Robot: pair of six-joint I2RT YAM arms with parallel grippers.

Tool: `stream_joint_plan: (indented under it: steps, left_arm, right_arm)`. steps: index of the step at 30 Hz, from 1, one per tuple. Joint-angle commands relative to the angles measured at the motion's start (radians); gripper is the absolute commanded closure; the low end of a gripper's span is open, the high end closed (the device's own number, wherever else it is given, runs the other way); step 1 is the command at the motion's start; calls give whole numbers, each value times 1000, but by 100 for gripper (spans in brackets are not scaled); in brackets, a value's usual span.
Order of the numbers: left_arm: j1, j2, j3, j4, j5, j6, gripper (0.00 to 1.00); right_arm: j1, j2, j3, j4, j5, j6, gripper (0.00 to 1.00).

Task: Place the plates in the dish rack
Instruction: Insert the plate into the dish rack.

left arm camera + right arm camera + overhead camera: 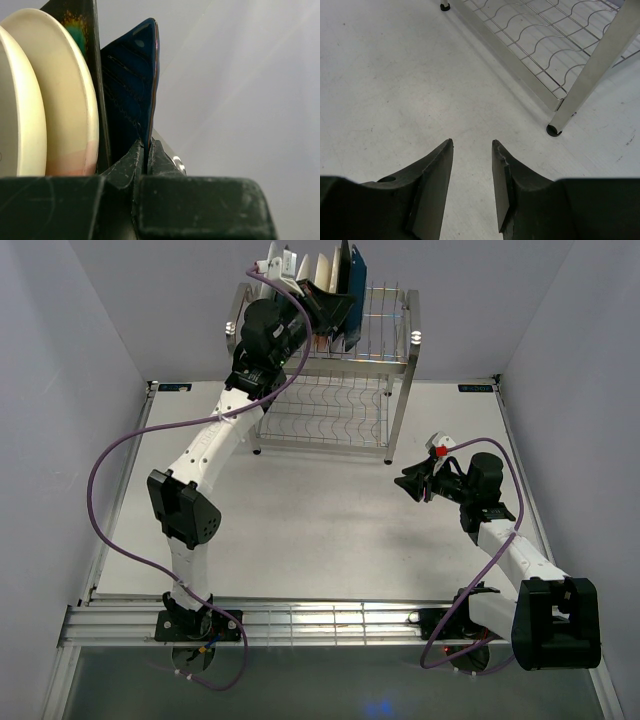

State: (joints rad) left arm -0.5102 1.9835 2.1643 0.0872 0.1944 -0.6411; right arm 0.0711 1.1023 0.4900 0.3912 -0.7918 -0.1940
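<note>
My left gripper will let go of the dark blue plate, because the dark blue plate's lower edge reaches down into the wires of the dish rack's top shelf.
The steel dish rack stands at the back of the table with several plates upright on its top tier. My left gripper reaches up to that tier. In the left wrist view it is shut on the lower edge of a small dark blue plate. That plate stands on edge beside a dark green-tinted plate and a cream plate. My right gripper hovers low over the table near the rack's front right post. It is open and holds nothing.
The rack's lower wire shelf holds nothing where I can see it. Its post foot rests on the white table just behind and left of my right fingers. A purple cable loops off the left arm. Grey walls close in both sides.
</note>
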Motion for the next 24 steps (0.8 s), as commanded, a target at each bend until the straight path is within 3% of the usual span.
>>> stream_joint_plan:
  steps: [1,7,12,19,24]
  left_arm:
    - [38,38,-46,-98,-96,11,96]
    - [38,26,-72,-101,-108,-28,80]
    - [38,15,-98,-95,-124,-28,76]
    - [38,0,-129,-95,-151,-12,64]
    - [38,6,-124,-96,-167,-5,62]
  right_arm:
    - [-7,-16,38,8,-12,-1,57]
    - [-7,-22,39,5,-6,-1,57]
    - [-7,-32,35,6,2,-1,56]
    - [-7,-33,33,5,0,1,56]
    - [-7,-39,35,5,3,-1,55]
